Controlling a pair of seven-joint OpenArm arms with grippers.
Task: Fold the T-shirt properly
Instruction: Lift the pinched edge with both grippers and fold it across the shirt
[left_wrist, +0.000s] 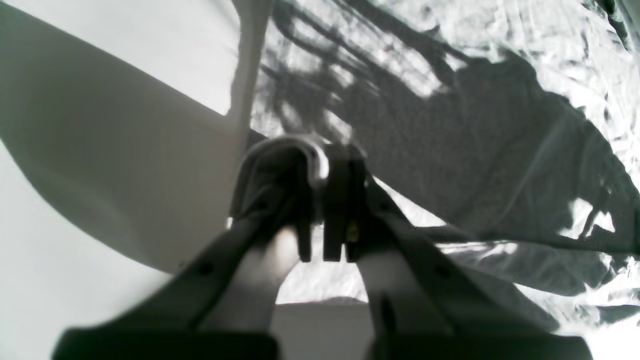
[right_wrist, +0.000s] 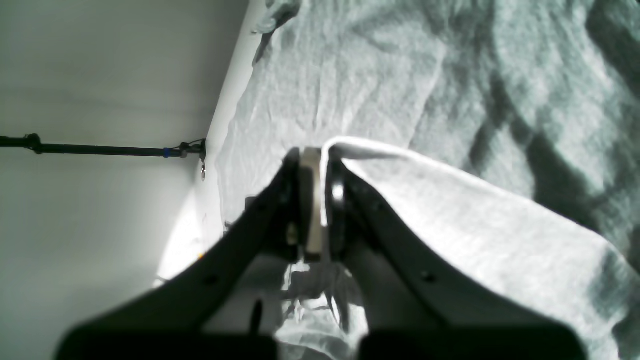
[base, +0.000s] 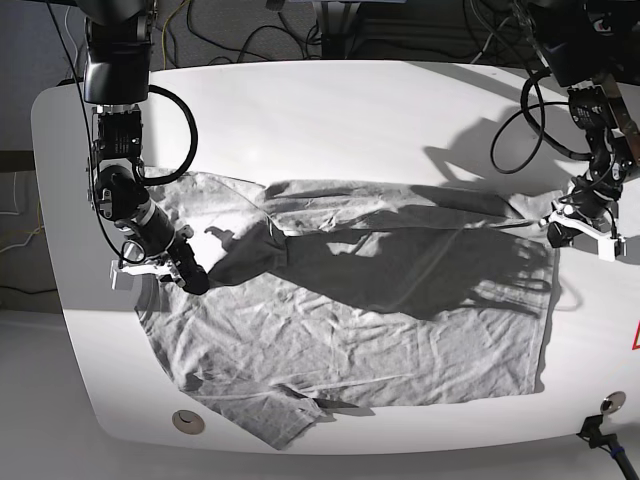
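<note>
The T-shirt's folded edge (right_wrist: 408, 156) is still held up above the lower layer (right_wrist: 342, 117), so the T-shirt would drop onto it. My right gripper is ready to let go of the T-shirt.
The heather-grey T-shirt (base: 350, 340) lies wrinkled across the white table (base: 330, 120), with no lettering showing. My left gripper (base: 562, 226) is shut on the shirt's edge at the right side; in the left wrist view (left_wrist: 322, 167) fabric bunches between its fingers, and the shirt (left_wrist: 475, 150) stretches away under shadow. My right gripper (base: 196, 279) is shut on the shirt at the left side; in the right wrist view (right_wrist: 315, 160) a fold of the shirt (right_wrist: 450, 215) drapes from it. A raised band of cloth runs between the two grippers.
Black cables (base: 250, 30) hang behind the table's far edge. A round grommet (base: 186, 421) sits near the front left edge and a small clamp (base: 606, 404) at the front right. A thin black rod (right_wrist: 100, 148) shows beside the table.
</note>
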